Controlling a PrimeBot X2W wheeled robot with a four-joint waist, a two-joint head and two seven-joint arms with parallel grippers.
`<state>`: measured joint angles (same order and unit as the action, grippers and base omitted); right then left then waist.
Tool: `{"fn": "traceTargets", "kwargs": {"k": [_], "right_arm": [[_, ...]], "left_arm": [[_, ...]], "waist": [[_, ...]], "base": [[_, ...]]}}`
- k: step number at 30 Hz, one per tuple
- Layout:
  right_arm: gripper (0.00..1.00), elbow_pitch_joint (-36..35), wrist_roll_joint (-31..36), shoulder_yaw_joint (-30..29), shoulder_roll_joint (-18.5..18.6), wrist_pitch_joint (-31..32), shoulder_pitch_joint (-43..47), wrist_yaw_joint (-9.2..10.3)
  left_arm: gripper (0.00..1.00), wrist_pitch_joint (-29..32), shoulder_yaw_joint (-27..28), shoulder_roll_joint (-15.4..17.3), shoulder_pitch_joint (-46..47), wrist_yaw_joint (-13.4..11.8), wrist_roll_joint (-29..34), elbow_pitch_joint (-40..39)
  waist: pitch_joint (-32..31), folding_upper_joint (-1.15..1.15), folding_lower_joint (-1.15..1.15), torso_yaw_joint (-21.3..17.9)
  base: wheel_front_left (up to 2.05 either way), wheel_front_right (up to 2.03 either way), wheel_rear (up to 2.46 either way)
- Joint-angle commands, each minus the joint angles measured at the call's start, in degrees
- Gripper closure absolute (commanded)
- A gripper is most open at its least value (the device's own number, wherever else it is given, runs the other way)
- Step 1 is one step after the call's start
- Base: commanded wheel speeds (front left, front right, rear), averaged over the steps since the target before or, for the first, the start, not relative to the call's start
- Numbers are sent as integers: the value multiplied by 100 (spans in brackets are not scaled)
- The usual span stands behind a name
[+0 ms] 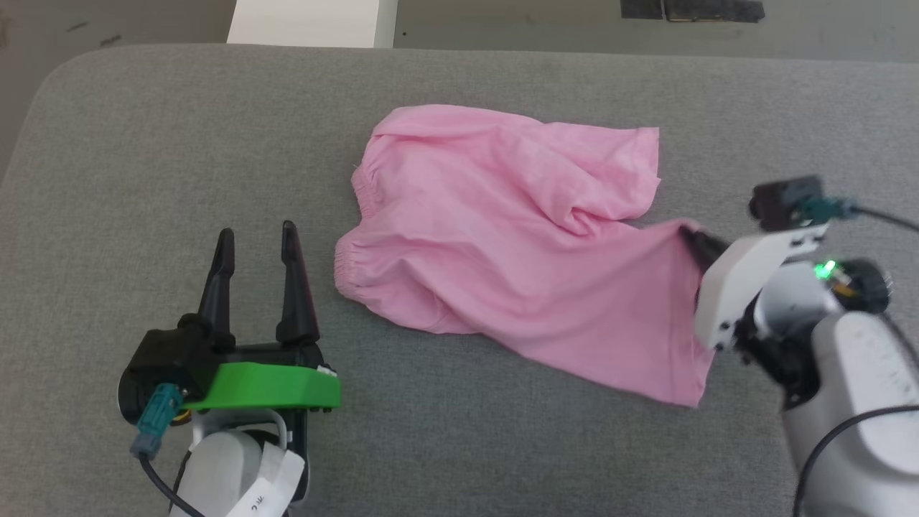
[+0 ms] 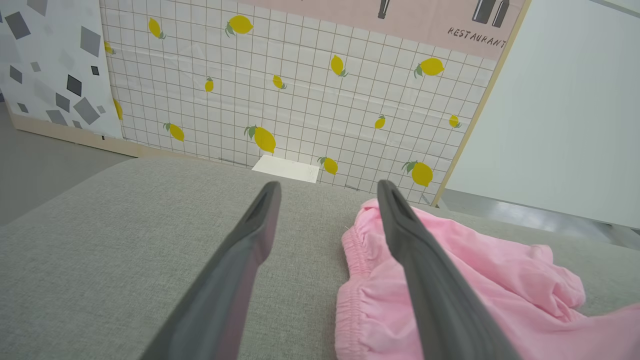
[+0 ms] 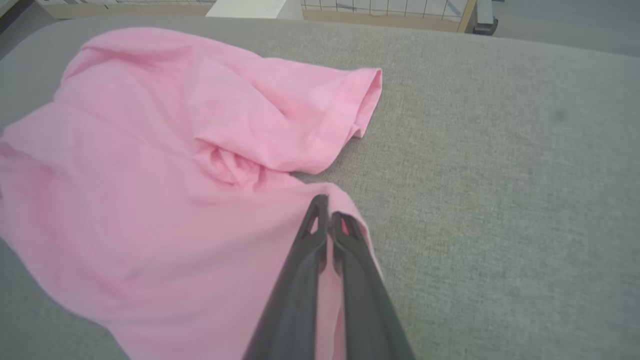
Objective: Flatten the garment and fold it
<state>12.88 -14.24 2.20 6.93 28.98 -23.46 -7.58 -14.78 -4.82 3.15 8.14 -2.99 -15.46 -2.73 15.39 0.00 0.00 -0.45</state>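
The garment stands up in thick ruffles at its gathered elastic edge [image 1: 347, 266] while the pink body [image 1: 534, 271] lies slack, so my left gripper should pinch it there next.
The light pink garment [image 1: 502, 237] lies wrinkled on the grey cushioned surface [image 1: 179, 143], its gathered elastic edge [image 1: 355, 215] at the left. My right gripper [image 1: 693, 235] is shut on the hem of the right-hand leg and holds that corner raised a little off the surface; in the right wrist view the garment [image 3: 150, 165] spreads left of the pinched fingers [image 3: 325, 220]. My left gripper [image 1: 258, 233] stands open above bare surface, just left of the elastic edge. The left wrist view has its open fingers [image 2: 327, 187] with the garment [image 2: 475, 280] beside the right finger.
The grey surface ends at a rounded far-left corner [image 1: 57, 72]. A white box [image 1: 312, 21] stands beyond the far edge. A lemon-patterned tiled wall panel [image 2: 300, 90] rises behind. Bare surface lies left of and in front of the garment.
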Motion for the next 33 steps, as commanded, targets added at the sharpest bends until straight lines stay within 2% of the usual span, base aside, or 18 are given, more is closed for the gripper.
{"fn": "traceTargets", "kwargs": {"k": [1,5,11,15,16,17,18,25,29,33], "right_arm": [[100,-54,32,-84,109,1,-238,9],[100,138,44,-503,291,102,-800,9],[100,1184,264,-1371,539,28,-1699,9],[100,1876,494,-1800,614,-283,-2211,9],[84,2025,568,-1858,625,-388,-2325,9],[15,2120,621,-1884,638,-489,-2399,9],[0,2207,668,-1918,629,-632,-2472,9],[0,2296,800,-1739,651,-1727,-2335,9],[0,1923,579,-1467,558,-2439,-1818,9],[0,1249,490,-1088,553,-2960,-972,9]], "left_arm": [[0,-21,-39,-25,20,23,8,2],[0,-21,-178,-26,139,6,-52,-29],[0,-21,-434,-26,344,-20,-142,-45],[0,-21,-537,-26,422,-73,-157,-67],[0,-21,-565,-26,432,-82,-151,-75],[0,-21,-587,-26,439,-84,-156,-80],[0,-21,-592,-26,443,-79,-161,-74],[0,-21,-609,-27,393,-39,-100,-3],[0,-21,-583,-27,313,120,-28,166],[0,-22,-624,-24,213,342,105,454]], "waist": [[47,0,0,60],[210,0,0,233],[572,0,0,648],[785,0,0,850],[820,0,0,887],[839,0,0,918],[843,0,0,936],[611,0,0,809],[290,0,0,557],[-48,0,0,263]], "base": [[0,0,0],[0,0,0],[0,0,0],[0,0,0],[0,0,0],[0,0,0],[0,0,0],[0,0,0],[0,0,0],[0,0,0]]}}
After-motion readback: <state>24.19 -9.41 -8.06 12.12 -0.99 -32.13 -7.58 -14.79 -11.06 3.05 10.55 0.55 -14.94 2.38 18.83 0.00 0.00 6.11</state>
